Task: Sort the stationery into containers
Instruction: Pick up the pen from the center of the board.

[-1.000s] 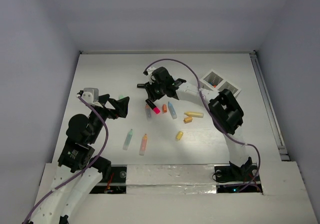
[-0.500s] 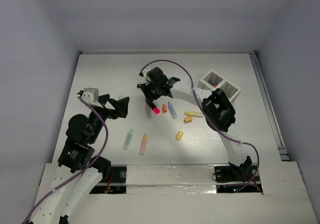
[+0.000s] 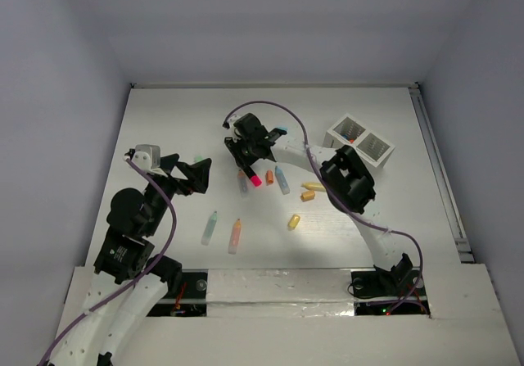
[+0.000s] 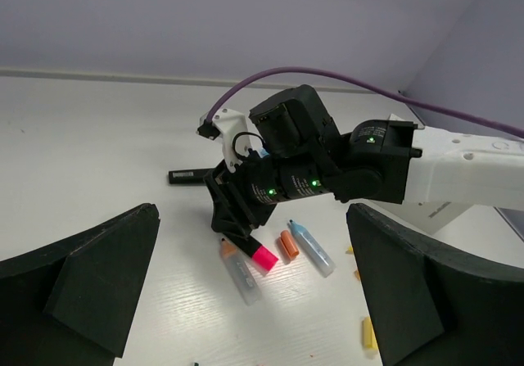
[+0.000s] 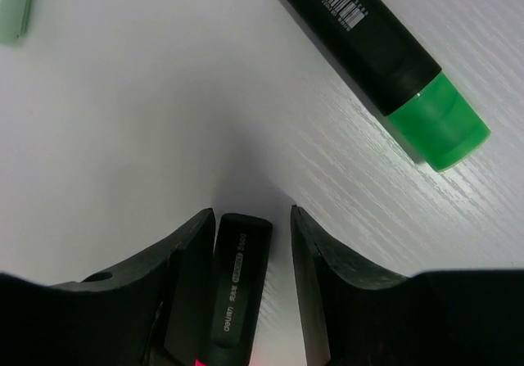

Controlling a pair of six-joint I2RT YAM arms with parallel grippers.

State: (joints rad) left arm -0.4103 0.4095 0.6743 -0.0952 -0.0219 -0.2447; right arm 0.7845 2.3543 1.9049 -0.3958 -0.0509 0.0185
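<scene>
My right gripper is to grab the pink-capped highlighter's black body near the highlighter's end (image 3: 244,166) opposite its cap. The cap then stays free to go into the divided box (image 3: 360,137) first.
My right gripper (image 3: 245,164) reaches to the table's middle, fingers pointing down. Its jaws stand on either side of the black body of a pink-capped highlighter (image 5: 237,288), which lies on the table (image 3: 253,178). The left finger touches the body and a small gap shows on the right side. It also shows in the left wrist view (image 4: 255,250). A black highlighter with a green cap (image 5: 385,63) lies just beyond. My left gripper (image 3: 196,174) is open and empty, hovering left of the pile. The white divided box (image 3: 360,137) stands at the back right.
Around the pink highlighter lie a clear marker with an orange tip (image 3: 242,184), an orange cap (image 3: 269,176) and a light blue marker (image 3: 282,181). Nearer are a yellow marker (image 3: 318,187), two yellow-orange caps (image 3: 294,221), a mint marker (image 3: 210,228) and an orange marker (image 3: 235,235).
My right gripper and its forearm have shifted a little to the left and back over the pink highlighter. The highlighter lies where it was. The left arm has not moved.
</scene>
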